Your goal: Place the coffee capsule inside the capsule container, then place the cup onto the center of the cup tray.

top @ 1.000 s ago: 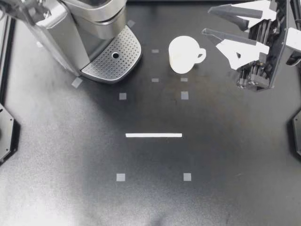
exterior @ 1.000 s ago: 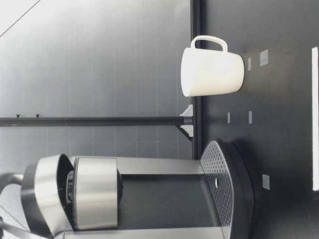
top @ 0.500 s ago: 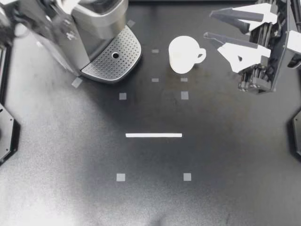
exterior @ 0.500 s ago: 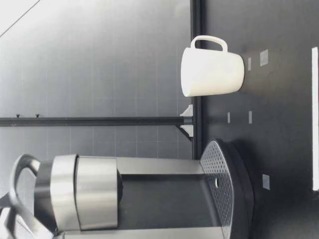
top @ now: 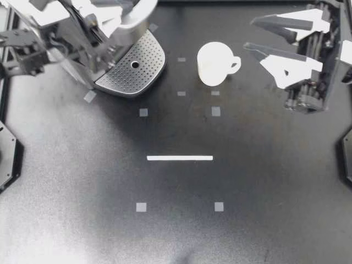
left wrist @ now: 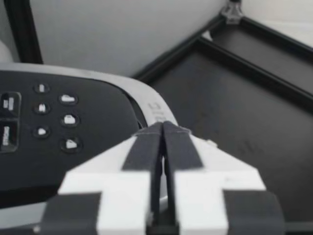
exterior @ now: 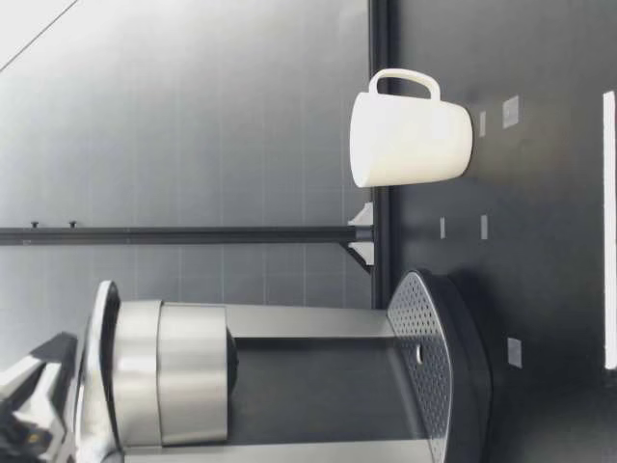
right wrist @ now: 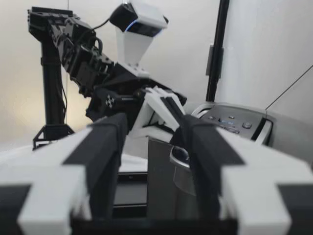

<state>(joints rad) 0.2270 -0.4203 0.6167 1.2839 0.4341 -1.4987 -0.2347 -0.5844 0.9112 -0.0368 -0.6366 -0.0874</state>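
I next need to pick up the cup by its slim handle [top: 235, 65] with my right gripper, because the cup's round body is wider than my open fingers. Then I can place the cup.
The white cup [top: 216, 63] stands upright on the table, handle toward my right gripper [top: 250, 34], which hovers open a little to its right with nothing between its fingers. The silver coffee machine [top: 110, 49] fills the back left, its perforated cup tray [top: 132, 69] bare. My left gripper [top: 113, 25] is over the machine's top. In the left wrist view it [left wrist: 162, 126] is shut, tips at the lid's silver rim beside the button panel [left wrist: 54, 122]. In the low view the cup [exterior: 410, 140] stands beside the machine [exterior: 289, 386], above it in the picture, and the machine's lid lies flat. No capsule shows.
White tape squares [top: 215, 111] and a white strip [top: 180, 158] mark the black table. In the right wrist view, my right gripper [right wrist: 154, 122] frames the left arm [right wrist: 112, 88] and the machine [right wrist: 230, 122]. A dark frame rail [exterior: 381, 39] runs along the table's back edge.
The machine's lid has swung down from raised to flat. My left gripper has come over the machine's top with it. My right gripper drifted slightly right, still open.
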